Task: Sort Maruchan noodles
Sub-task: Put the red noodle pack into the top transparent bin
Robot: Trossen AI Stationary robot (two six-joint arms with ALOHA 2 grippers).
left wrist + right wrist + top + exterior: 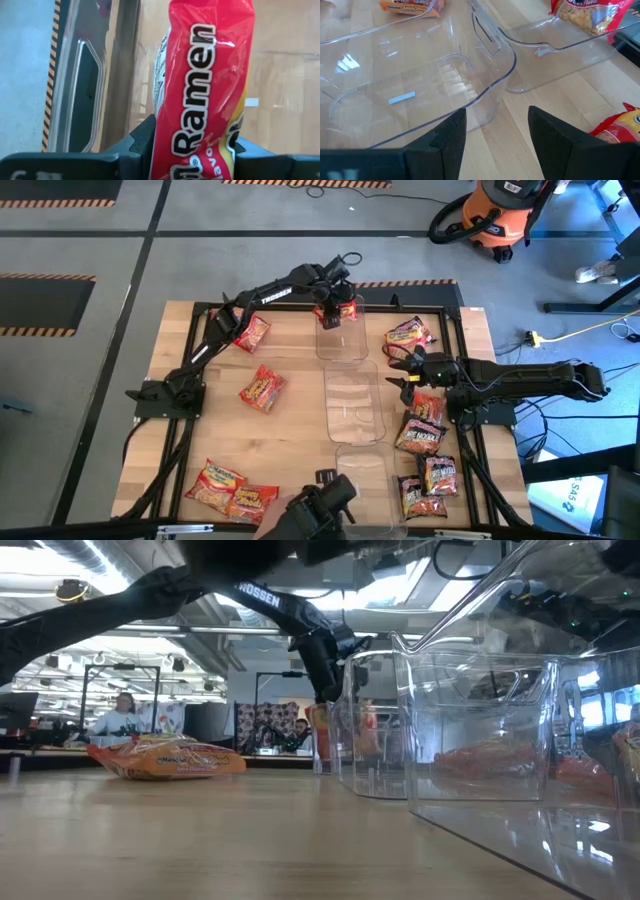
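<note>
In the high view the red-yellow packet [348, 311] hangs inside the sides of the far clear bin [341, 340], so it is time for my left gripper to open.
My left gripper [335, 308] reaches over the far end of the far clear bin [341, 340] and is shut on a red-yellow noodle packet [205, 85], which also shows in the high view [348, 310]. My right gripper [497, 135] is open and empty. It hovers low at the right rim of the middle bin [485, 92], shown from above in the high view [408, 372]. Other packets lie flat on the table: two left of the bins [262, 388], two at the near left [228, 488], one at the far right [408, 332], several at the near right [425, 450]. My left gripper pinches the red-yellow packet between its two fingers [142, 142], one on each side of it, near one end [197, 150]. The fingers come from above, pointing down. The packet hangs upright below them [320, 735] at the far bin. Whether its lower end touches anything, I cannot tell.
Three clear bins stand in a row down the table's middle, far, middle [355, 402] and near [365, 475]. A black frame runs round the wooden table [290, 430]. An orange packet [165, 758] lies left of the bins in the low view. People sit in the room beyond.
</note>
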